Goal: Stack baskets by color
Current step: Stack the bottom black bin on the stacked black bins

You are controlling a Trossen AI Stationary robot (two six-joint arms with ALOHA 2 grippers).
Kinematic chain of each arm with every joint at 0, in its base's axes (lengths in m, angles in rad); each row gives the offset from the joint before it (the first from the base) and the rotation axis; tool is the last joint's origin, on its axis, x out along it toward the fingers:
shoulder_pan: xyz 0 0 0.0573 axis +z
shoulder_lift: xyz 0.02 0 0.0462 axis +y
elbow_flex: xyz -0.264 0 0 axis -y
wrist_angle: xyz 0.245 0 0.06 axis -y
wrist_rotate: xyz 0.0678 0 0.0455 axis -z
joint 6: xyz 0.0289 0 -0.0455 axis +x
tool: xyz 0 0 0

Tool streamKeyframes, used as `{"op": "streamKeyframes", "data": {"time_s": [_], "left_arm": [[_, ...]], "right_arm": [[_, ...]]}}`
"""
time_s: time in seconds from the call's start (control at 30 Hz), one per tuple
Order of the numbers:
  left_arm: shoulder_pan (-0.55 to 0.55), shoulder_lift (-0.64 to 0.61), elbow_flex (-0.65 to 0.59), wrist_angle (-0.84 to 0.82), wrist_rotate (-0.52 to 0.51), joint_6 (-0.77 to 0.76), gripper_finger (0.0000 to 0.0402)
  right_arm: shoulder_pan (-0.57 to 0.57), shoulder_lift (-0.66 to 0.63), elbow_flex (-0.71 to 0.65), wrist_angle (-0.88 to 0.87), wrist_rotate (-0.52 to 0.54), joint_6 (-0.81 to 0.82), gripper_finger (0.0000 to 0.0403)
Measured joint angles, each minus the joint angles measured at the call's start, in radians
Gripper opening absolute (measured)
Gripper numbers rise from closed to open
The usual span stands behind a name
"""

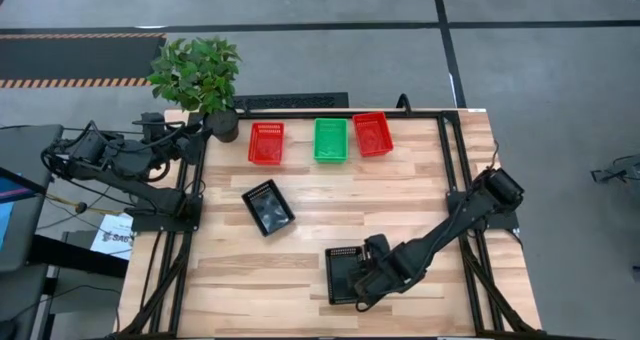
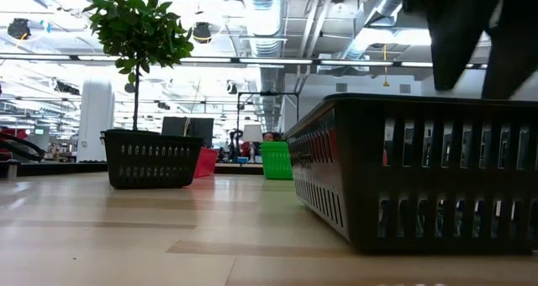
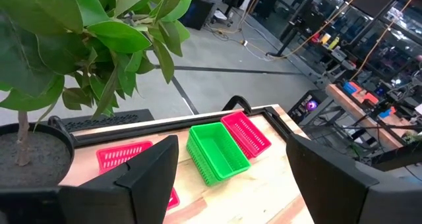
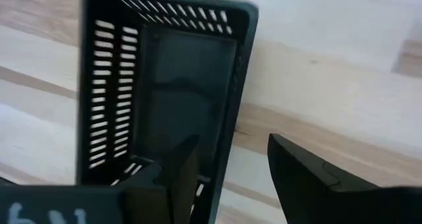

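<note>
Next, my right gripper grabs this black basket by its long side's rim (image 1: 362,267), to stack it with the other black basket (image 1: 269,208).
Near the table's front edge lies a black basket (image 1: 342,275) (image 2: 420,177) (image 4: 165,85), flat on its bottom. My right gripper (image 1: 360,280) (image 4: 231,141) hovers open just above its rim, pointing down, one finger over the inside and one outside a long wall; the fingers (image 2: 458,42) end just short of the rim. A second black basket (image 1: 268,207) (image 2: 151,160) lies mid-table. Along the far edge sit a red basket (image 1: 266,143), a green basket (image 1: 330,140) (image 3: 216,151) and another red basket (image 1: 372,133) (image 3: 247,133). My left gripper (image 1: 197,140) (image 3: 231,184) waits open, raised at the far left.
A potted plant (image 1: 200,75) (image 2: 139,25) stands at the far left corner, close to my left gripper. A dark metal frame (image 1: 450,160) runs along the table's sides and far edge. Bare wood (image 1: 420,210) lies between the baskets.
</note>
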Motion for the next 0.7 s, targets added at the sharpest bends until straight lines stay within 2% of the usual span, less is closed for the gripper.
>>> {"op": "streamKeyframes", "data": {"time_s": [0.2, 0.4, 0.5, 0.7], "left_arm": [[0.000, 0.000, 0.000, -0.002, 0.000, 0.000, 0.0270], [0.000, 0.000, 0.000, -0.011, 0.009, 0.000, 0.0270], [0.000, 0.000, 0.000, -0.012, 0.019, 0.000, 0.0270], [0.000, 0.000, 0.000, -0.012, 0.024, 0.000, 0.0270]], "right_arm": [[-0.001, 0.000, -0.139, 0.265, -0.015, 0.003, 0.0202], [-0.005, 0.000, -0.196, 0.303, -0.021, 0.004, 0.0184], [-0.011, 0.000, -0.202, 0.300, -0.042, -0.014, 0.0148], [-0.039, 0.000, -0.202, 0.302, -0.042, -0.097, 0.0037]]}}
